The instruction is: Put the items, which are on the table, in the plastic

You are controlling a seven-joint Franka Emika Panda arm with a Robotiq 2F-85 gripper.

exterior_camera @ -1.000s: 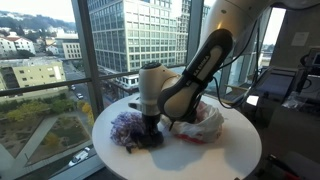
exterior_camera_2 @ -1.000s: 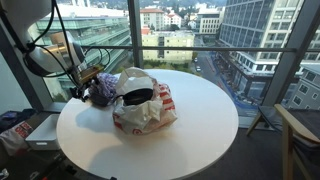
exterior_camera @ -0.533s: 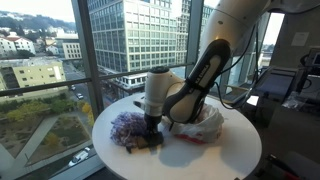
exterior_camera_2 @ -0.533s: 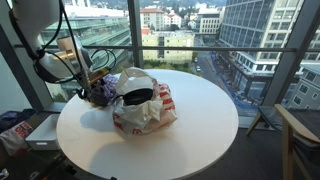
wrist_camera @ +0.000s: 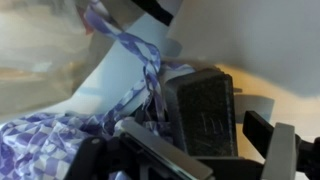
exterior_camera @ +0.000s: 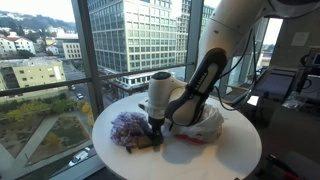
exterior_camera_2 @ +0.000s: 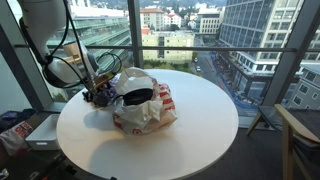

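The black block (exterior_camera: 147, 142) (wrist_camera: 205, 105) lies between my fingers, so closing now would catch the block. My gripper closes on the block next.
A white plastic bag with red print (exterior_camera: 203, 124) lies open on the round white table (exterior_camera: 215, 160); it also shows in an exterior view (exterior_camera_2: 142, 106). A purple checked cloth (exterior_camera: 126, 128) lies beside it, near the table's window edge (exterior_camera_2: 102, 90). My gripper (exterior_camera: 153, 138) (exterior_camera_2: 93, 96) points down at the table between the cloth and the bag. In the wrist view a black rectangular block (wrist_camera: 205, 105) lies on the table between my fingers (wrist_camera: 196, 128). Bare table shows between the block and one finger. The purple cloth (wrist_camera: 60, 140) lies against the block's other side.
The table stands against floor-to-ceiling windows. A chair (exterior_camera_2: 300, 135) stands at one side and a desk with equipment (exterior_camera: 285, 85) is behind. A dark bowl-like opening (exterior_camera_2: 135, 96) shows at the bag's mouth. The table rim (exterior_camera_2: 200, 155) is bare toward the chair.
My arm has shifted a little toward the plastic bag and come down at the purple cloth. The cloth and the bag have not visibly moved.
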